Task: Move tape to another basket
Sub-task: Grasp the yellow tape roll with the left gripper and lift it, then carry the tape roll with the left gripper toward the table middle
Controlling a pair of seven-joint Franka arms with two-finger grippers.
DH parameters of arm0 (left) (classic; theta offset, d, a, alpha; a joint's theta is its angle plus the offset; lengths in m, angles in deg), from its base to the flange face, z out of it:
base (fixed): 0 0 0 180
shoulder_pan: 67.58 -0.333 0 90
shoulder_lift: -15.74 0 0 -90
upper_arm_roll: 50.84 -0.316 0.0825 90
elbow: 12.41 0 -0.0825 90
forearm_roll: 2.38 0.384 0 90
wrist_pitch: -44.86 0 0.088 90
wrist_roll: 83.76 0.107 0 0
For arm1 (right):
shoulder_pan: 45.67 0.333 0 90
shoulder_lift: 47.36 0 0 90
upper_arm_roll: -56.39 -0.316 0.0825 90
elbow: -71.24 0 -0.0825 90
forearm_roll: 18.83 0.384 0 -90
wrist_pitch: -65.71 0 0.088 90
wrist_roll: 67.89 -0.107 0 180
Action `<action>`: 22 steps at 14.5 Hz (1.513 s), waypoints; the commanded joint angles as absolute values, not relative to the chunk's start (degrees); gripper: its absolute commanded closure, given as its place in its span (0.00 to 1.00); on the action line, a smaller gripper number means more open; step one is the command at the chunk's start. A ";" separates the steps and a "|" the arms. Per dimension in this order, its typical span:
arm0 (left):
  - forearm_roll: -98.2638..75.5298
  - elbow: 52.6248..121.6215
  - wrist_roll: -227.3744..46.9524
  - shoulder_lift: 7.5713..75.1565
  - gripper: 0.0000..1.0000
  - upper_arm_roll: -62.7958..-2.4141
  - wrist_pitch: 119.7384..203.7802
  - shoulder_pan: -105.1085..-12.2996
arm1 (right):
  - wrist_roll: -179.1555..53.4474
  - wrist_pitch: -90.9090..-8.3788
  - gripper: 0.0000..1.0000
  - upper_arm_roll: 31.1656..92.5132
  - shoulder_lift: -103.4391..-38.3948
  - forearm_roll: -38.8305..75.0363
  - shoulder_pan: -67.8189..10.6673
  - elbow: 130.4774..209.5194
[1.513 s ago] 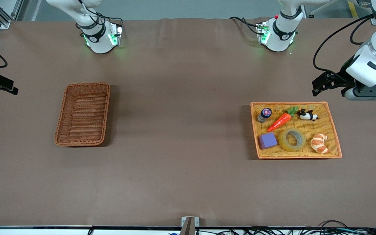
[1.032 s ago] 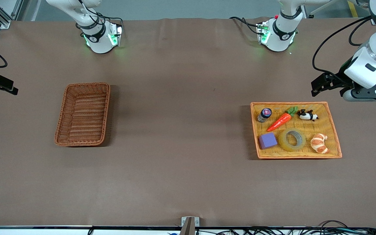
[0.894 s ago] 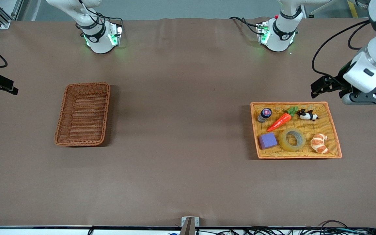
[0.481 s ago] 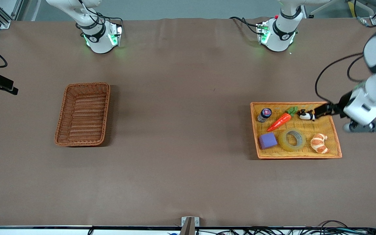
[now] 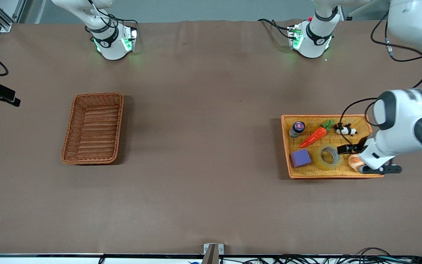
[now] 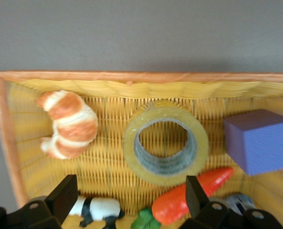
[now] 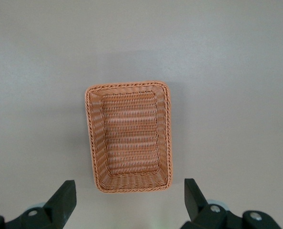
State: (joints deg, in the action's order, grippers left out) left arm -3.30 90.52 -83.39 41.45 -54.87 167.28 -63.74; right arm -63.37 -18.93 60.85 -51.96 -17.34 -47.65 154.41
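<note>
I should grab the tape by its ring's side (image 6: 132, 138) with my left gripper next. Then I can move the tape into the reddish-brown basket.
The tape (image 5: 320, 157) lies flat in the orange-yellow woven tray (image 5: 328, 176), between a purple block and a croissant. In the left wrist view the tape (image 6: 132, 143) sits just ahead of my left gripper (image 6: 131, 200), which is open, empty and up in the air over the tray. In the front view the left gripper (image 5: 376, 168) hangs over the tray's corner by the croissant. The reddish-brown basket (image 5: 97, 96) stands empty toward the right arm's end. My right gripper (image 7: 130, 202) waits open, high over the table beside the basket (image 7: 127, 86).
The tray also holds a purple block (image 5: 300, 157), a croissant (image 5: 354, 161) partly under the left arm, a carrot (image 5: 313, 137), a panda toy (image 5: 344, 129) and a small bottle (image 5: 297, 128). Bare brown table lies between tray and basket.
My left arm has swung in and down from outside the tray's end until its gripper is over the tray near the tape. The right arm and all objects have not moved.
</note>
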 commanded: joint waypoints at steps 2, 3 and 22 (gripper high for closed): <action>-3.43 94.36 -82.62 44.74 0.00 -55.15 174.39 -63.54 | -63.76 -19.37 0.00 61.40 -50.35 -16.11 -47.17 156.05; -3.43 95.85 -82.62 45.18 0.00 -55.15 176.24 -63.45 | -63.76 -19.37 0.00 61.40 -50.35 -16.11 -47.17 156.05; -3.69 91.49 -84.89 35.98 0.92 -49.29 168.20 -65.99 | -63.84 -19.28 0.00 61.40 -50.35 -16.11 -47.26 156.05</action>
